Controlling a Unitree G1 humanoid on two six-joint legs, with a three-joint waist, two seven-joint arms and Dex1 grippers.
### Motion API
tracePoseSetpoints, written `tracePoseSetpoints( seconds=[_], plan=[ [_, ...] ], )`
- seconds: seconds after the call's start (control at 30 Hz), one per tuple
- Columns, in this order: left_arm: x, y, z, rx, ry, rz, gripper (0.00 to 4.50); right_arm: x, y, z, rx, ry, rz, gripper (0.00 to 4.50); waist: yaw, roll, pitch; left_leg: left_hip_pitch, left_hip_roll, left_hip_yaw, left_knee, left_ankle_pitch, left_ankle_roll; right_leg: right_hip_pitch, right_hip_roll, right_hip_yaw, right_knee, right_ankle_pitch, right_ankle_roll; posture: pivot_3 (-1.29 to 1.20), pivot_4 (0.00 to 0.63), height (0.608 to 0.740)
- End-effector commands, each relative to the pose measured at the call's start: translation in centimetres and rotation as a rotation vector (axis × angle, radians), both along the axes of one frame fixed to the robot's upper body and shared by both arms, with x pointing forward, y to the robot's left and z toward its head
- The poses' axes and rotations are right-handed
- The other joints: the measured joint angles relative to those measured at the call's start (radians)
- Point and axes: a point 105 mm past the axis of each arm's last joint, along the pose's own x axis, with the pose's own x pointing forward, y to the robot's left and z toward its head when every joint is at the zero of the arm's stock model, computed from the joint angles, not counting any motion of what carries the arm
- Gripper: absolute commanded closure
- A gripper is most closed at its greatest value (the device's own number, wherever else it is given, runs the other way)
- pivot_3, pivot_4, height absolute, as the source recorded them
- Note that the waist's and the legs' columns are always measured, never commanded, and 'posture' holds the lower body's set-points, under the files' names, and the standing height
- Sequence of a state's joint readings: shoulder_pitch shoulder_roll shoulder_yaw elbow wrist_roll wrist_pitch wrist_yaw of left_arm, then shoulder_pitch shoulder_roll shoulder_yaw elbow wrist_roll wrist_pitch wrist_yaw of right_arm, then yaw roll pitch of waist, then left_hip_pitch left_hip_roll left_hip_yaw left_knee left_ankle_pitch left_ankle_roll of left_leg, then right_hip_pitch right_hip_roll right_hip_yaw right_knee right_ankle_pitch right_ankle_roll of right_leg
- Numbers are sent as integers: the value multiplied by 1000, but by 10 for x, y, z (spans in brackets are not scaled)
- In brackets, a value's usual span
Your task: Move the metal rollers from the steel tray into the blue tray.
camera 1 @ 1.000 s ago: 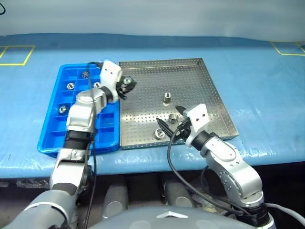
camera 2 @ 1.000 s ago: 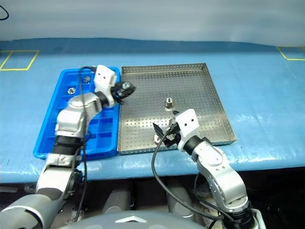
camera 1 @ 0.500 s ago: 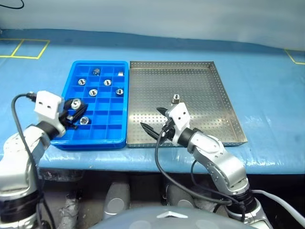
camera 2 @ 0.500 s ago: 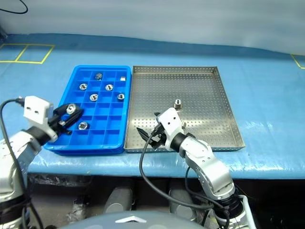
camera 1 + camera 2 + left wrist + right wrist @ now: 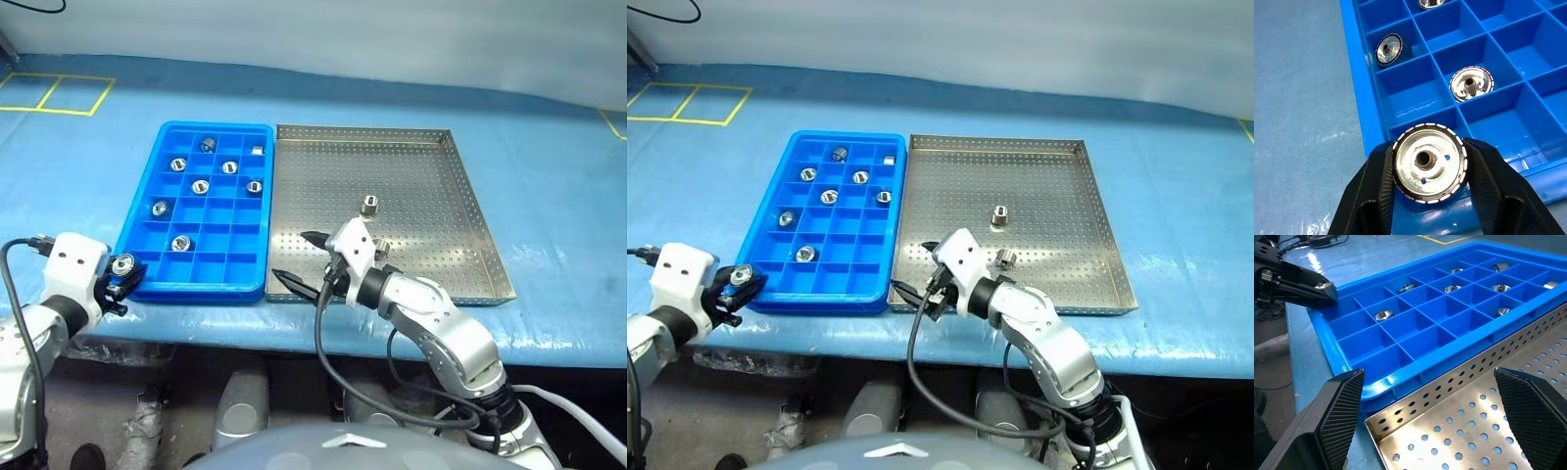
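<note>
I should open my left gripper, because the metal roller (image 5: 1429, 163) is inside the blue tray's near corner section (image 5: 1447, 120) and would stay in the blue tray.
The blue tray (image 5: 188, 290) lies left of the steel tray (image 5: 416, 171), their long sides touching. Several metal rollers (image 5: 200, 186) sit in separate blue compartments. Three rollers (image 5: 370, 205) remain on the perforated floor, one (image 5: 381, 248) just beside my right wrist and one hidden behind it. My left gripper (image 5: 122, 266) hovers at the blue tray's near left corner, shut on a roller (image 5: 1429, 169) held flat face toward the wrist camera. My right gripper (image 5: 299, 260) stands open and empty over the steel tray's near left corner, its fingers (image 5: 1338, 417) spread wide, pointing toward the blue tray.
Both trays rest on a table covered in blue sheeting (image 5: 549, 196), close to its front edge. Yellow tape squares (image 5: 59, 94) mark the far left. A black cable (image 5: 323, 323) loops down from my right wrist.
My left gripper carried its roller from the seam between the trays back to the blue tray's near left corner. My right gripper swung a little left. The head camera also shifted.
</note>
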State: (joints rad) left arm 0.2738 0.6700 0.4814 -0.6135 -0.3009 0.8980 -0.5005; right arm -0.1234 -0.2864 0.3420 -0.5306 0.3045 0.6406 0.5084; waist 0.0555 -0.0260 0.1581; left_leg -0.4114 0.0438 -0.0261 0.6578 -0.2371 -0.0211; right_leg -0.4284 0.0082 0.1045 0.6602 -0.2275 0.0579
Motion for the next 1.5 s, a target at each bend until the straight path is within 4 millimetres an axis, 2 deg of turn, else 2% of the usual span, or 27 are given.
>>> tracePoseSetpoints(
  seconds=[0.03, 0.2, 0.37, 0.47, 0.5, 0.63, 0.77, 0.83, 0.9, 1.07, 1.2, 1.5],
  plan=[
    [2, 2, -1, 43, 26, 11, 2648, -6, 5, 14, 36, -53, 52, 0, 0, 0, 0, 0, 0, 0, -1, 0, 0, 0, 0, 0, 0, 0, 0, 247, 150, 740],
    [3, 1, -10, 94, 117, -17, 2648, -5, 4, 14, 34, -60, 37, 0, -7, 1, 0, 1, 0, 1, -2, 0, 0, 0, 0, 0, 0, -1, -1, 230, 150, 740],
    [8, -3, -11, 127, 163, -88, 1061, -3, -1, 14, 28, -70, -10, 0, -17, 1, 0, 2, 0, 1, -3, 0, -1, 0, 0, 0, 0, -1, -1, 190, 150, 740],
    [25, -20, 8, 76, 84, -171, 131, -2, -9, 17, 33, -78, -53, 0, -19, 1, 0, 1, 0, 3, -3, -1, -1, -1, 0, 0, 0, -1, -2, 148, 150, 740],
    [31, -29, 15, 59, 52, -219, 61, -2, -12, 18, 31, -84, -70, 0, -18, 1, 1, 1, 1, 2, -3, -1, -1, -2, 0, 0, 0, -1, -2, 136, 150, 740],
    [48, -71, 43, -76, -92, -403, 61, 1, -26, 22, 23, -90, -140, 0, -19, 0, 0, 0, 0, 2, -2, -1, -2, -1, 0, 0, 0, -1, -2, 88, 150, 740],
    [70, -112, 65, -193, -254, -505, 61, 15, -53, 21, -80, -78, -303, 0, -28, 0, 0, 0, 0, 2, 0, -1, -2, 0, 0, 0, 0, 0, -1, 51, 150, 740],
    [76, -133, 64, -277, -289, -533, 61, 26, -66, 24, -124, -84, -383, 0, -40, 0, 0, 0, -1, 2, 1, -1, -2, 0, 0, 1, 0, 0, 0, 35, 150, 740],
    [79, -145, 60, -308, -310, -538, 61, 34, -72, 29, -134, -93, -437, 0, -56, 0, 0, 0, -1, 3, 2, -1, -2, 0, 0, 2, 0, 1, 1, 35, 150, 740],
    [77, -185, 39, -372, -343, -586, 61, 79, -89, 30, -111, 6, -654, 0, -89, 0, 0, 1, 0, 3, 2, -1, -1, 0, 2, 3, 1, 6, 5, 3, 150, 740],
    [69, -192, 20, -314, -358, -591, 61, 102, -85, 20, -121, 69, -700, 0, -100, 0, 0, 0, 0, 3, 1, -1, -1, 0, 2, 4, 1, 9, 1, 0, 150, 740],
    [59, -180, 8, -381, -388, -442, 61, 142, -66, 1, -103, 174, -706, 0, -103, 1, 0, 0, -1, 3, 1, -1, -1, 0, 2, 4, 1, 10, 2, 66, 150, 740]
  ],
)
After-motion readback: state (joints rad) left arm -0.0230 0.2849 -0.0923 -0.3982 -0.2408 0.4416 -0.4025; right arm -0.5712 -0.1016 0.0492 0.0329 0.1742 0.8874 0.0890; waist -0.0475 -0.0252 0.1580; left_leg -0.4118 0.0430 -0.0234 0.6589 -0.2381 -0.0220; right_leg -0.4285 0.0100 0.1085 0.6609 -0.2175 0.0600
